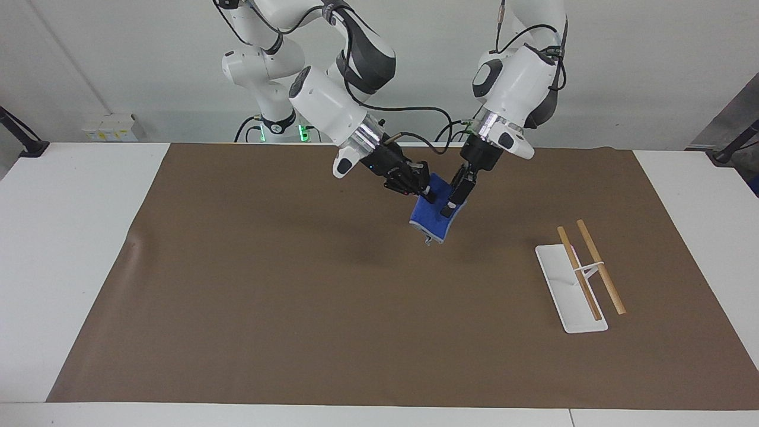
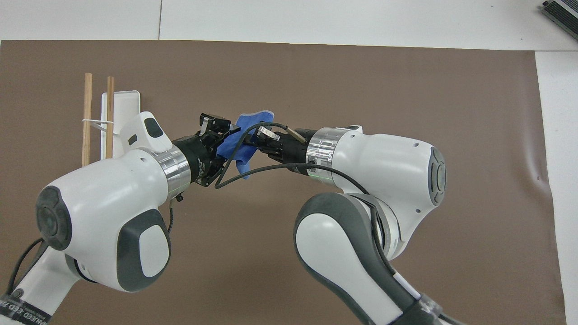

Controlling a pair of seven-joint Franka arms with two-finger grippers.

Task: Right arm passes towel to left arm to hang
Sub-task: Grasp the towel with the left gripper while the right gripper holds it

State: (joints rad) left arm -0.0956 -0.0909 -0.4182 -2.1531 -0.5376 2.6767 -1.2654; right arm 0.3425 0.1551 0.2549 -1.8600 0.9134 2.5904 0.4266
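Note:
I should take the towel with my left gripper by its corner (image 2: 228, 143), so that the blue towel's lower part (image 2: 244, 163) stays free to hang down.
The blue towel (image 1: 432, 223) hangs in the air over the middle of the brown mat, also in the overhead view (image 2: 247, 124). My right gripper (image 1: 424, 188) is shut on the towel's upper corner; it also shows in the overhead view (image 2: 255, 141). My left gripper (image 1: 450, 205) has come in from the other end and stands open, its jaws on either side of the towel's upper edge, also in the overhead view (image 2: 226, 146). The two grippers are close together and the towel's lower part hangs free.
A white hanging rack (image 1: 562, 279) with two wooden rods (image 1: 599, 267) stands on the mat toward the left arm's end, also in the overhead view (image 2: 124, 106). The brown mat (image 1: 267, 284) covers most of the white table.

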